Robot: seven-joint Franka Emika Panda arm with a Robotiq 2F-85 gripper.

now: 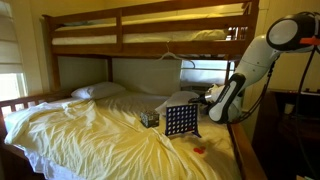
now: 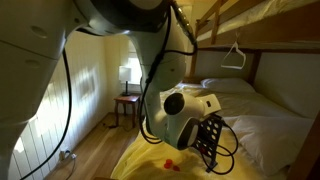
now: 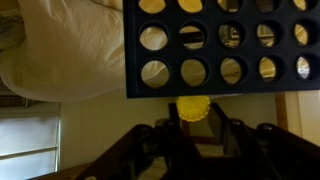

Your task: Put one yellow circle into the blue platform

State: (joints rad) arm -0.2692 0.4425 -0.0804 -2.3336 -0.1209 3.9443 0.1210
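The yellow circle's rim meets the blue platform's edge (image 1: 190,106), aligned with a hole column, and would come down in if released, so it is time to open.
The blue platform (image 1: 181,121) stands upright on the yellow bedsheet in an exterior view, a dark-blue grid with round holes. It fills the top of the wrist view (image 3: 220,45) and shows dark and end-on in an exterior view (image 2: 210,143). My gripper (image 1: 212,100) hovers just beside the platform's upper edge. In the wrist view my gripper (image 3: 194,112) is shut on a yellow circle (image 3: 194,106), a ridged disc held right against the frame's edge.
A smaller dark patterned box (image 1: 149,118) sits on the bed beside the platform. Small red pieces (image 1: 199,151) lie on the sheet, also in an exterior view (image 2: 168,163). A wooden bunk frame (image 1: 150,20) runs overhead. A pillow (image 1: 97,91) lies at the bed's head.
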